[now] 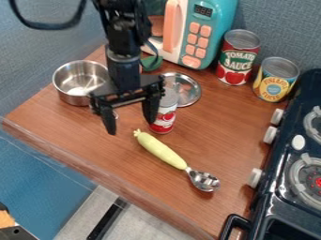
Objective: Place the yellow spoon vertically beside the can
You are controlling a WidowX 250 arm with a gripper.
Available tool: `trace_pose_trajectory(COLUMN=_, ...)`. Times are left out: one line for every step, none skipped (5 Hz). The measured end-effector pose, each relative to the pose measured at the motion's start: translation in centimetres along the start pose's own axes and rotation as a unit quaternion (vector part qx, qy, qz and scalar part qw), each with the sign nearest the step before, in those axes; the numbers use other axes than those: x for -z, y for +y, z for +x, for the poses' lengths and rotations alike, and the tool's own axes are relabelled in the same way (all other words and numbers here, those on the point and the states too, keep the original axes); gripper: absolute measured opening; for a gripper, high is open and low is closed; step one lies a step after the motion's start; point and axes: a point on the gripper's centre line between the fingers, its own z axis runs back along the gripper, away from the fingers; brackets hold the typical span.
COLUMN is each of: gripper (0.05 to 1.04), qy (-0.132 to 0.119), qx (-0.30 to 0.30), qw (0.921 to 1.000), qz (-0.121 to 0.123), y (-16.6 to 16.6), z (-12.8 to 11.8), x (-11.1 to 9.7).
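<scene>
I should grab the yellow handle of the spoon [161, 150] with my gripper next. Then I should stand the spoon vertically beside the can.
My gripper [130, 123] hangs open left of centre with nothing between its fingers, up and to the left of the spoon. The spoon [161, 150] has a yellow handle and a metal bowl; it lies slantwise on the counter, its handle end toward the gripper and its bowl at the lower right. A small red and white can [164, 115] stands upright just beyond the handle end, its left part partly covered by the gripper's right finger. Farther back stand a tomato sauce can [237, 57] and a yellow-labelled can [276, 79].
A metal pot [79, 82] stands at the left, and a metal lid [182, 89] lies behind the small can. A teal toy microwave [202, 33] is at the back. The dark stove [282, 187] borders the wooden counter [125, 161] on the right.
</scene>
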Motion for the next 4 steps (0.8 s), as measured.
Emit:
trace_pose_trajectory(gripper=1.0, qy=0.011, qx=0.0, qw=0.9999, qz=0.008, y=-0.8, z=-0.5, x=2.7)
trace_pose_trajectory(gripper=1.0, qy=0.007, qx=-0.004, qw=0.9999, qz=0.011, y=-1.4, z=-0.9, x=3.7)
trace_pose_trajectory(gripper=0.95, qy=-0.003, qx=0.007, qw=0.9999, qz=0.014, y=-1.9, z=-1.2, x=4.6)
trace_pose_trajectory(gripper=0.687, qy=-0.027, qx=0.025, qw=0.999, qz=0.026, y=-2.3, z=-1.8, x=5.0)
